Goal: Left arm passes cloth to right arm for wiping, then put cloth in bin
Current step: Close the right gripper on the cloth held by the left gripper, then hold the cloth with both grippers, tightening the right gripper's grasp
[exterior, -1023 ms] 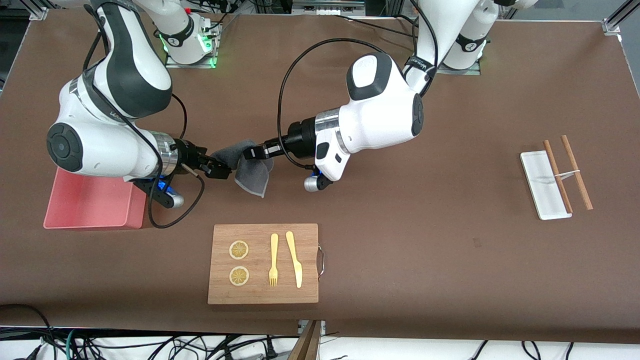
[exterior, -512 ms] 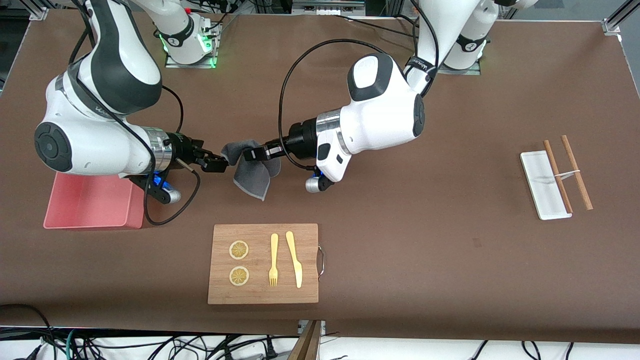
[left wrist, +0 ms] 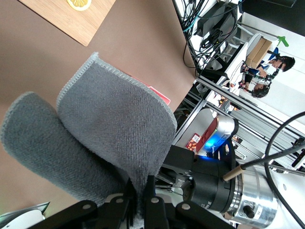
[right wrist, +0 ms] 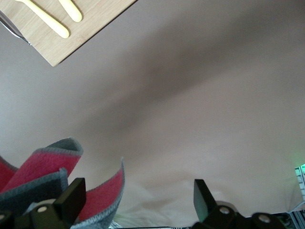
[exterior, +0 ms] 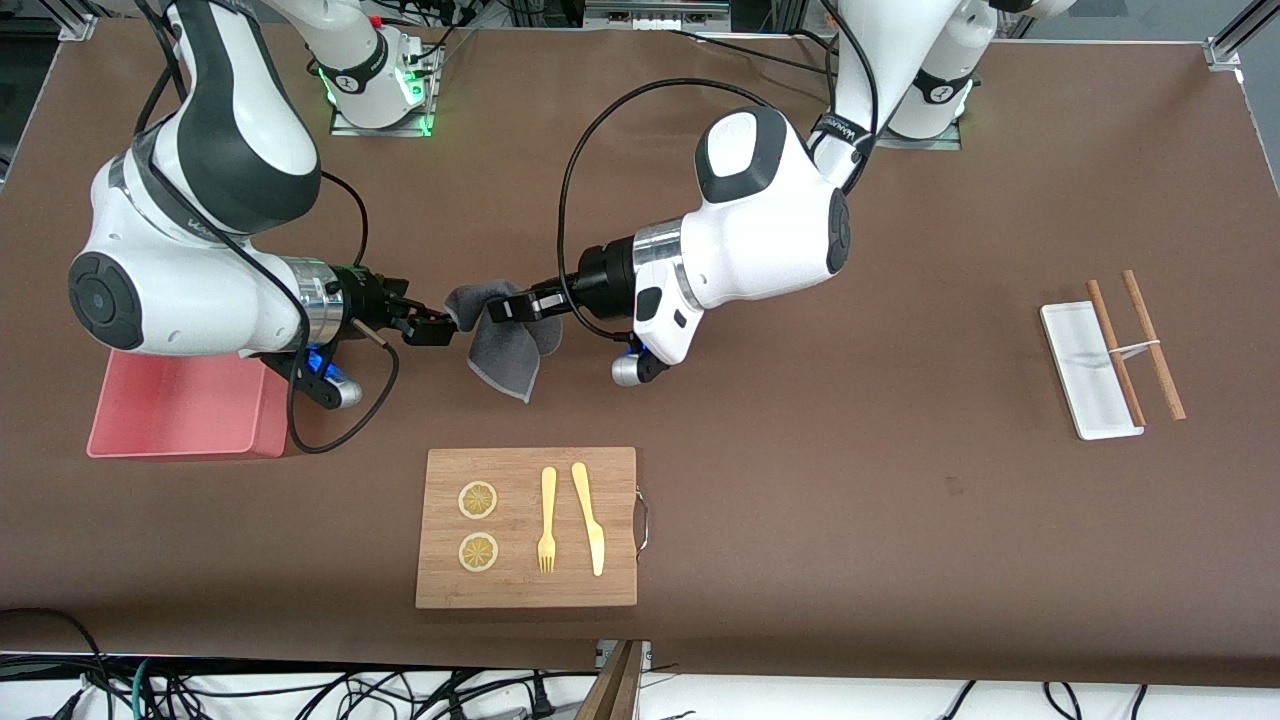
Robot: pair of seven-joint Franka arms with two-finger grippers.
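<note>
The grey cloth needs to be wiped with and then put in the pink bin [exterior: 180,405], so my right gripper needs to grab it next by its hemmed edge [exterior: 461,302].
The grey cloth [exterior: 505,350] hangs in the air over the bare table between the two arms. My left gripper [exterior: 508,303] is shut on its top edge, and in the left wrist view the jaws [left wrist: 141,191] pinch the grey fabric [left wrist: 109,124]. My right gripper [exterior: 432,328] is open right beside the cloth. In the right wrist view its fingers [right wrist: 137,198] stand wide apart, with a pink-red fold of the cloth [right wrist: 102,193] between them, close to one finger. The pink bin [exterior: 180,405] stands on the table under the right arm's wrist.
A wooden board [exterior: 620,470] with two lemon slices, a yellow fork and a yellow knife lies nearer to the front camera than the cloth. A flat white tray [exterior: 1075,365] with two brown sticks across it lies toward the left arm's end.
The right arm has risen and drawn back a little toward its own end; its gripper now sits at the cloth's edge. The cloth has gathered closer to the left gripper, which keeps hold.
</note>
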